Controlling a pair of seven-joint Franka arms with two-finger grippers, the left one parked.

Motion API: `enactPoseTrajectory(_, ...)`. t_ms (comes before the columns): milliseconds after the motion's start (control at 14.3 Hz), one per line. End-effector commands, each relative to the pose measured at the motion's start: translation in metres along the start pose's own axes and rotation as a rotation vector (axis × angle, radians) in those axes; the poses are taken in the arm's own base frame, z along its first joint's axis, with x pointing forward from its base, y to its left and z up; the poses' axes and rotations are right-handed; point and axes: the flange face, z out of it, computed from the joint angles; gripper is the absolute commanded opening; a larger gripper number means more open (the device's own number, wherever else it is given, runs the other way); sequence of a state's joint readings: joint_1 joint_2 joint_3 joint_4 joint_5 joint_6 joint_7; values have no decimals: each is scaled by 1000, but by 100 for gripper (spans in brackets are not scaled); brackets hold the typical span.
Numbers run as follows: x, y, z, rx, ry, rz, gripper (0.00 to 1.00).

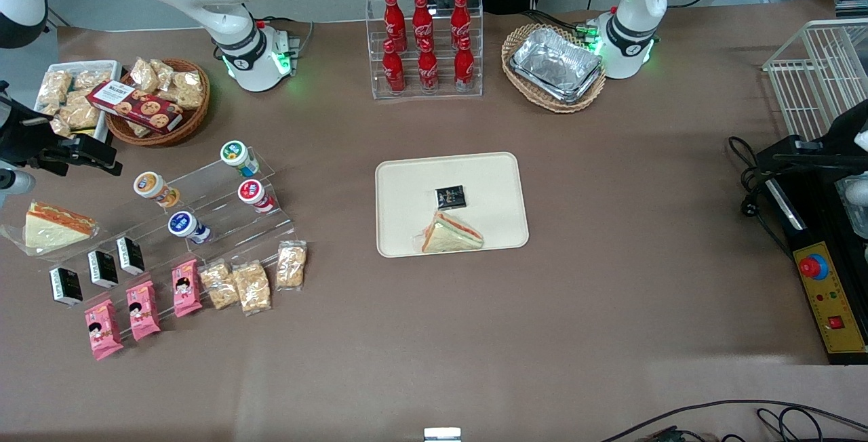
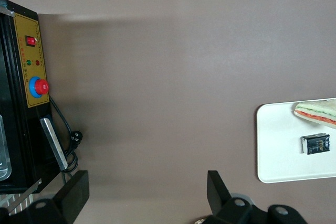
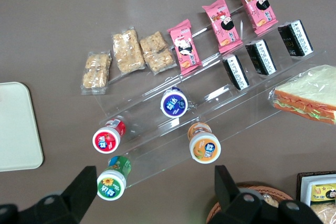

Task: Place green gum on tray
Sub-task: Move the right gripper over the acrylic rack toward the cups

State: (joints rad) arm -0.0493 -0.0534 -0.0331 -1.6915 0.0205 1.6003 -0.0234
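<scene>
The green gum needs to go on the cream tray (image 1: 407,191), so my right gripper needs to grab the gum next by its green-rimmed white lid (image 1: 234,152).
The green gum (image 1: 237,156) is a small bottle with a green-rimmed white lid, lying on the top step of a clear stepped stand (image 1: 224,215). In the right wrist view the green gum (image 3: 113,182) lies close by one finger (image 3: 84,187), inside the open span. My right gripper (image 1: 91,155) hovers open and empty above the table at the working arm's end, beside the stand; it also shows in the right wrist view (image 3: 155,195). The cream tray (image 1: 407,191) lies mid-table and holds a sandwich (image 1: 451,233) and a black packet (image 1: 451,196). The tray's edge shows in the right wrist view (image 3: 16,129).
The stand also holds red-lidded (image 1: 252,192), orange-lidded (image 1: 150,186) and blue-lidded (image 1: 183,225) bottles, black packets, pink packets and snack bars. A wrapped sandwich (image 1: 54,225) lies on its top step. A wicker basket of snacks (image 1: 159,99), a cola rack (image 1: 425,45) and a foil pan (image 1: 556,66) stand farther back.
</scene>
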Motion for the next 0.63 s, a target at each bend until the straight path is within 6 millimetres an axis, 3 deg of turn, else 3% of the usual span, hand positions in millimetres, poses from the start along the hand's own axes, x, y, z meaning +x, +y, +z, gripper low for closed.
enactPoseTrajectory(0,6,7,-4,-9,18,4,100)
enactPoseTrajectory(280,4,16,-7,-2,23,14,100)
enactPoseTrajectory(559,-4,5,-6,7,8,-2,100)
